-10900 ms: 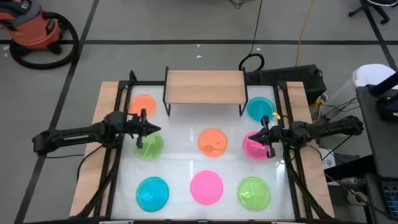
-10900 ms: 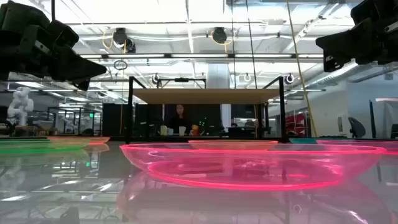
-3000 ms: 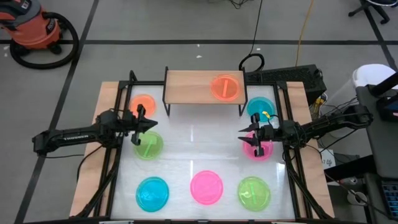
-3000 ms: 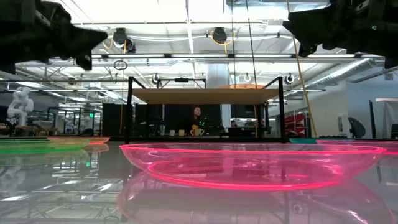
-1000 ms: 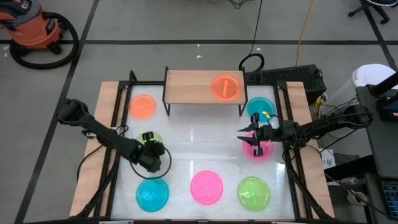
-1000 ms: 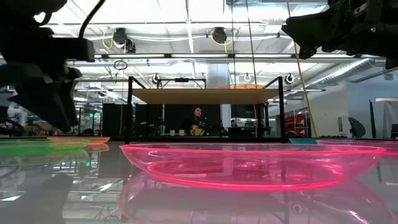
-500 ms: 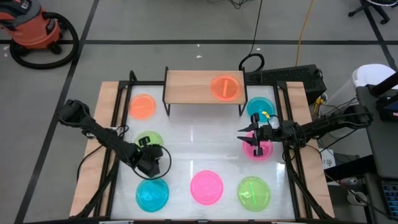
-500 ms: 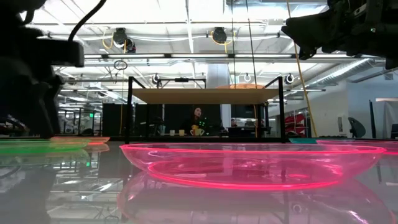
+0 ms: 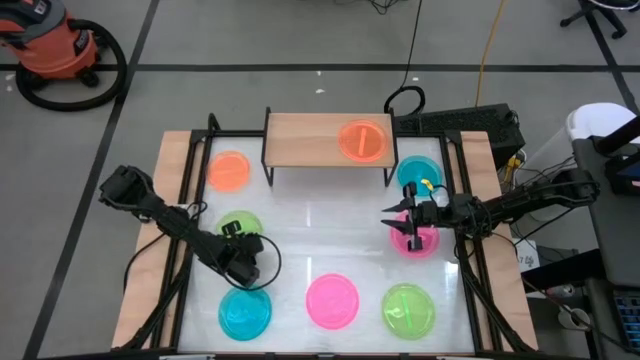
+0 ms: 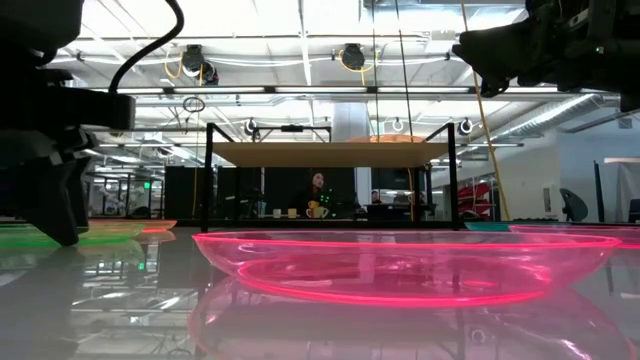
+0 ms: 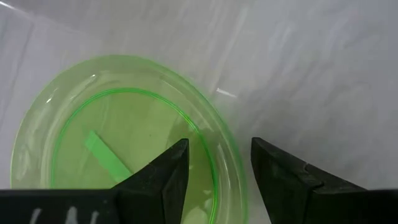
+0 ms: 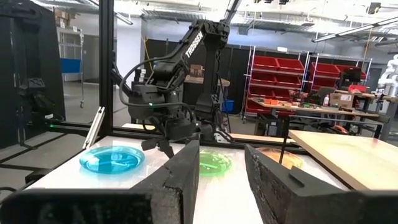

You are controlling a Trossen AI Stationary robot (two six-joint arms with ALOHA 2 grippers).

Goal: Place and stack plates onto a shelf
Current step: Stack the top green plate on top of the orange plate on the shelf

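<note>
I will next use my left gripper to grab the green plate by its rim, so that I can stack it on the wooden shelf.
A green plate lies flat on the white tabletop at the left. My left gripper points down over the plate's near right rim. It is open, with one finger inside the rim and one outside, and I see no touch. My right gripper is open and empty, level above a pink plate at the right. The wooden shelf stands at the far middle, and an orange plate rests on its right half.
More plates lie on the table: orange at the far left, blue at the far right, and blue, pink and green along the near edge. A black frame borders the tabletop.
My left gripper has come down over the green plate, pointing down, and has shifted slightly toward the table's near edge. Its arm's elbow has swung toward the far edge. My right gripper has stayed almost still, open as before.
</note>
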